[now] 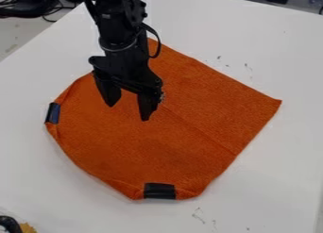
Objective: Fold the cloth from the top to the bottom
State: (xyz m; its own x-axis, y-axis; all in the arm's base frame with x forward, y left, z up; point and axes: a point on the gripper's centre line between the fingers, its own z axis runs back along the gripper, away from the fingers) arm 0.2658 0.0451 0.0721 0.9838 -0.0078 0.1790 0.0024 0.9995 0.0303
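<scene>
The gripper grabs the top edge of the cloth next, to fold it toward the cloth's bottom.
The black gripper hangs over the upper left part of the orange cloth, its two fingers apart with orange cloth visible between them. The cloth lies spread on the white table, with a pointed corner at the right and a rounded lower left side. A black clip or tape piece sits on its bottom edge, and a dark blue and black one on its left edge. The arm covers part of the cloth's top left edge. Whether the fingertips touch the cloth, I cannot tell.
The white table surrounds the cloth and bears small dark marks. Black cables lie at the upper left beyond the table edge. A black and yellow object shows at the bottom left corner.
</scene>
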